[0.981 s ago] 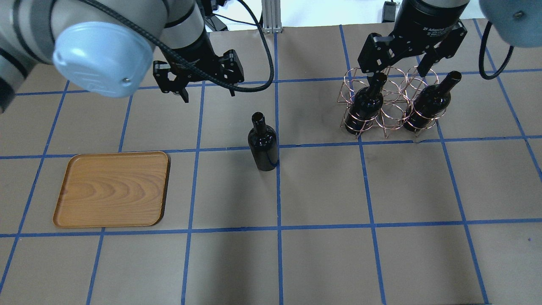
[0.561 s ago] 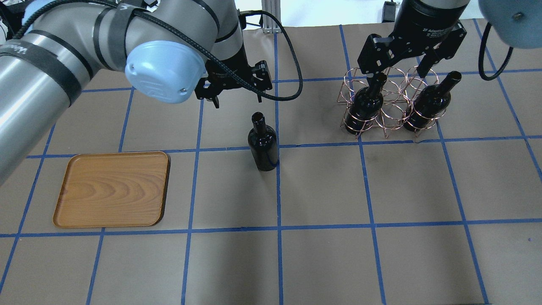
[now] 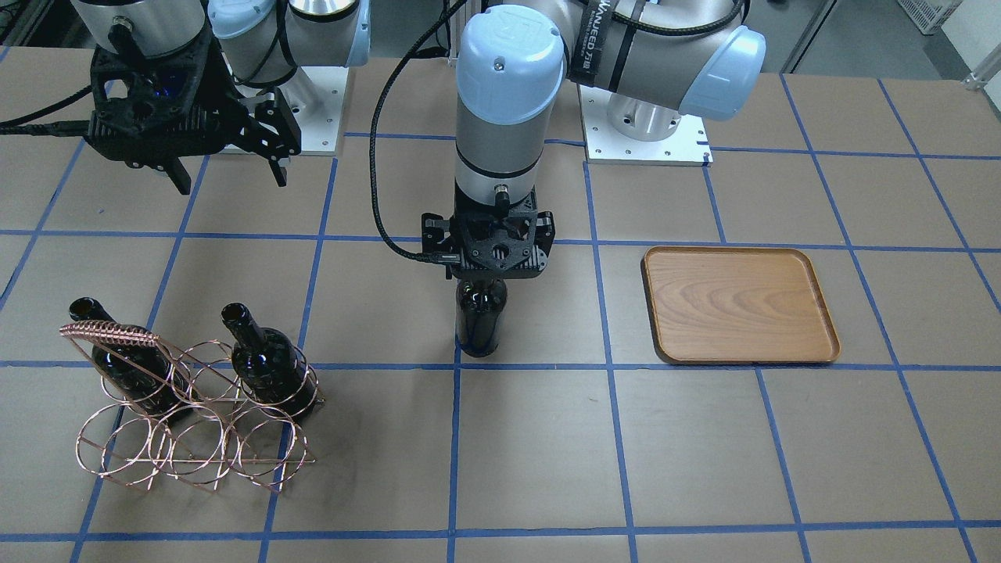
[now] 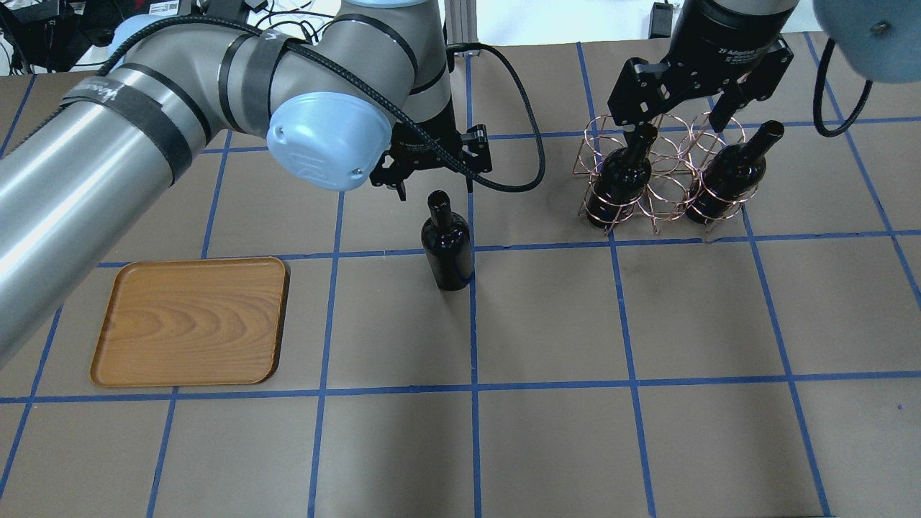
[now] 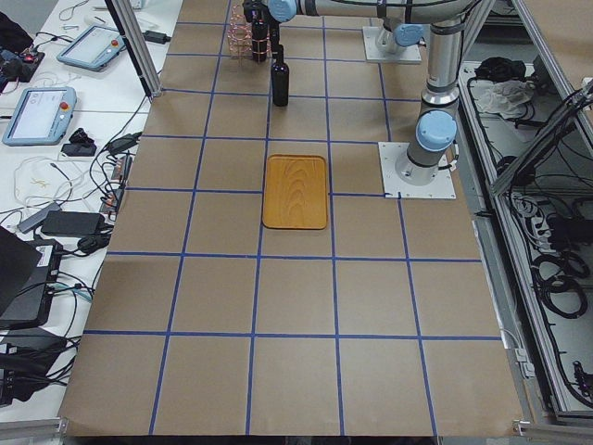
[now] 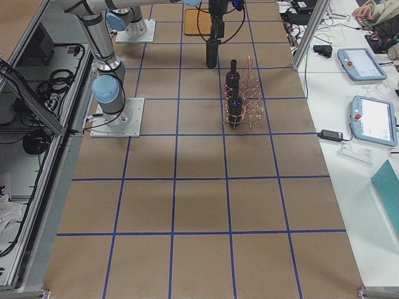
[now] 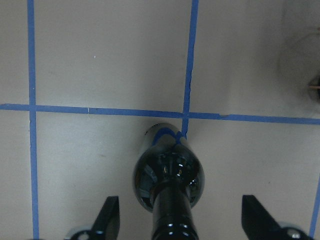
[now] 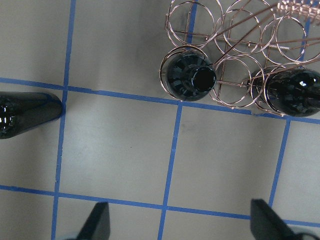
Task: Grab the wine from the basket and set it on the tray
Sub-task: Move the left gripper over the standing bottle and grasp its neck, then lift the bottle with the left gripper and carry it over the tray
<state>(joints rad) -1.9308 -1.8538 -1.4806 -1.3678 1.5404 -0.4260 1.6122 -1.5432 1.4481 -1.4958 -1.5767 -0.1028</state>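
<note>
I need to grab the standing bottle by its neck point(image 7: 171, 210) with my left gripper next. Then I can carry the wine over to the tray.
One wine bottle point(image 4: 447, 244) stands alone on the table near the middle, also seen in the front view point(image 3: 478, 320). My left gripper point(image 4: 434, 188) is open just above its neck. The left wrist view shows the bottle point(image 7: 170, 182) between the spread fingers point(image 7: 107, 220), untouched. Two more bottles point(image 4: 619, 180) point(image 4: 727, 176) sit in the copper wire basket point(image 4: 658, 208) at the back right. My right gripper point(image 4: 673, 129) hangs open and empty above the basket. The wooden tray point(image 4: 191, 320) lies empty at the left.
The table is covered in brown paper with a blue tape grid. The basket's coil-wrapped handle point(image 3: 109, 332) rises beside the bottles. Both robot bases point(image 3: 641, 125) stand at the table's robot side. Tablets and cables lie on a side bench point(image 5: 56, 102).
My left arm has swung right from the back left and now has its open gripper over the standing bottle's neck. The right arm, the basket and the bottles have not moved.
</note>
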